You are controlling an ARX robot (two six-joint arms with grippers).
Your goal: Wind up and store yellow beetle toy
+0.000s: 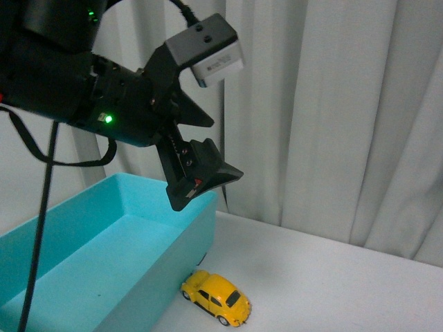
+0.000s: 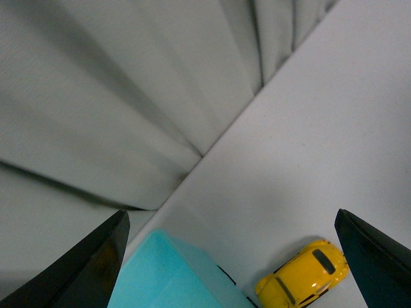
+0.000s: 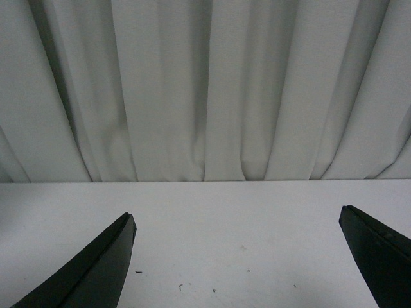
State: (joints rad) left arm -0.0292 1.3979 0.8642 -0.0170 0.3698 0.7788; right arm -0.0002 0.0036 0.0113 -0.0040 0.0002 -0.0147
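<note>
My left gripper takes hold of the toy by its rear body [image 1: 234,305] next, to store the yellow beetle toy in the turquoise bin [image 1: 104,263].
The yellow beetle toy [image 1: 217,298] stands on its wheels on the white table, right beside the right wall of a turquoise bin [image 1: 104,263]. My left gripper [image 1: 214,149] hangs open in the air above the bin's far right wall, well above the toy and empty. In the left wrist view the yellow beetle toy [image 2: 303,274] shows between the spread fingers [image 2: 96,263], next to the bin's corner [image 2: 170,279]. The right gripper [image 3: 237,256] is open over bare table with nothing between its fingers; it does not show in the front view.
A white pleated curtain [image 1: 332,104] closes off the back of the table. The white table [image 1: 332,283] stretches to the right of the bin. A black cable [image 1: 41,207] hangs from the left arm over the bin.
</note>
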